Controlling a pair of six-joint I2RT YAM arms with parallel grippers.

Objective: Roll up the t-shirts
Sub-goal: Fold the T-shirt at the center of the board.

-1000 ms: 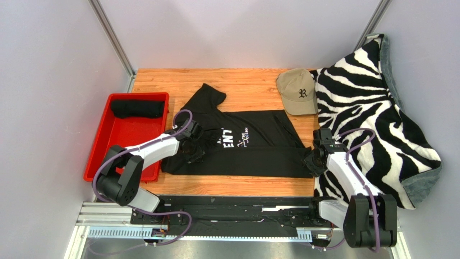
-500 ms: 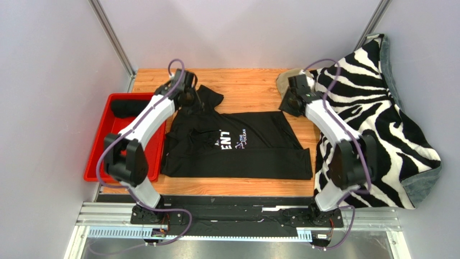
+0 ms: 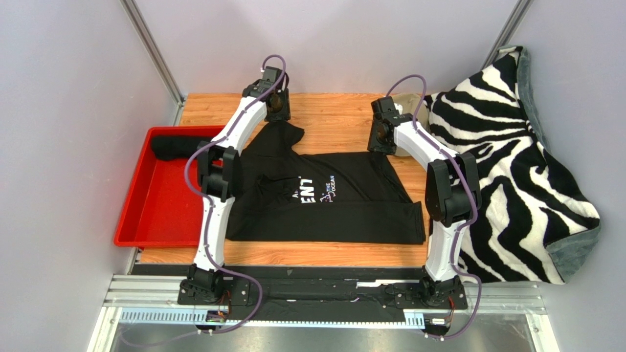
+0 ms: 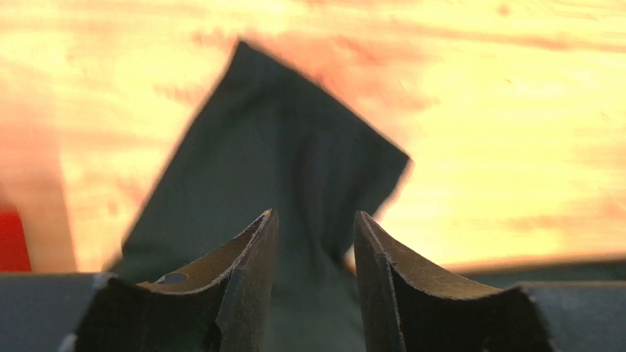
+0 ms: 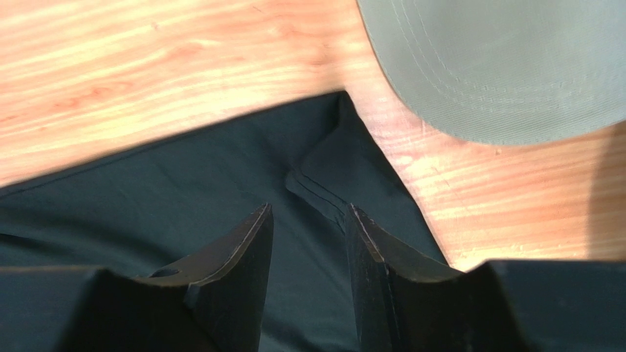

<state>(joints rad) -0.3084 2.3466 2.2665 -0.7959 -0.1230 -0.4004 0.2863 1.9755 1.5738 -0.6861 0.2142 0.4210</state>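
Note:
My left gripper is to grab the flat black t-shirt's far sleeve near its tip (image 3: 286,130) (image 4: 310,132) next, so it can fold that side over the t-shirt's body for rolling.
A black t-shirt (image 3: 323,198) with small white lettering lies flat on the wooden table, one sleeve (image 3: 283,133) pointing to the far left. A second black t-shirt (image 3: 176,147) lies rolled in the red tray. My left gripper (image 3: 277,111) is open just above the far sleeve tip; in the left wrist view the left gripper (image 4: 312,216) has the sleeve (image 4: 286,154) under it. My right gripper (image 3: 380,138) is open over the shirt's far right corner; in the right wrist view the right gripper (image 5: 308,209) hangs over a folded hem (image 5: 331,187).
The red tray (image 3: 158,202) stands at the left table edge. A tan cap (image 5: 507,66) lies just beyond my right gripper. A zebra-striped blanket (image 3: 507,161) is heaped along the right side. Bare wood (image 3: 331,117) lies between the two grippers.
Both arms have stretched from the shirt's near side to its far edge. The left gripper went from the shirt's left side to the far sleeve, the right from the near right corner to the far right corner.

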